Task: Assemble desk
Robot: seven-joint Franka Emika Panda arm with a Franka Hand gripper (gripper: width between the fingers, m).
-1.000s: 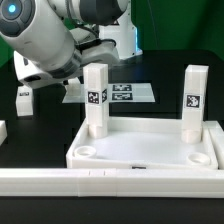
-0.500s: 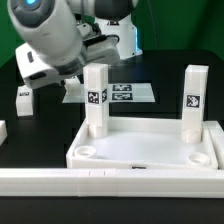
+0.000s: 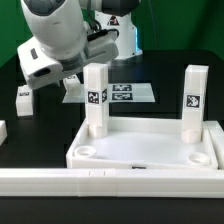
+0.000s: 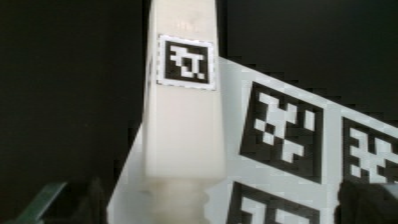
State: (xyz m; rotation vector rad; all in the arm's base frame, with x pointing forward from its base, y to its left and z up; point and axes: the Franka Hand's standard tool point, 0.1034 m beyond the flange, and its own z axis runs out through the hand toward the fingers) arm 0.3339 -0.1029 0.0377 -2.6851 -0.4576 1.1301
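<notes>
The tagged leg is still below my fingers, so my gripper would miss it if it closed now. My gripper needs to move lower before it closes on the leg.
The desk top (image 3: 150,150) is a white rimmed tray with round corner sockets. Two tagged legs stand upright in its far corners, one on the exterior view's left (image 3: 96,98) and one on its right (image 3: 194,97). A loose leg (image 3: 24,97) lies at the left, and another (image 3: 2,130) shows at the frame edge. My gripper (image 3: 72,82) hangs low behind the left upright leg, at the marker board's left end. In the wrist view a white tagged leg (image 4: 178,120) runs between my open jaws (image 4: 214,208), with the white marker board showing on both sides of it. Nothing is held.
The marker board (image 3: 125,93) (image 4: 302,140) lies flat behind the tray. A long low white rail (image 3: 110,182) runs along the front. The arm's bulky body (image 3: 55,35) fills the upper left. A green surface shows behind it.
The arm has swung toward the exterior view's right and stands more upright. The gripper has shifted slightly right near the marker board's end. The desk parts have not moved and the jaws stay open.
</notes>
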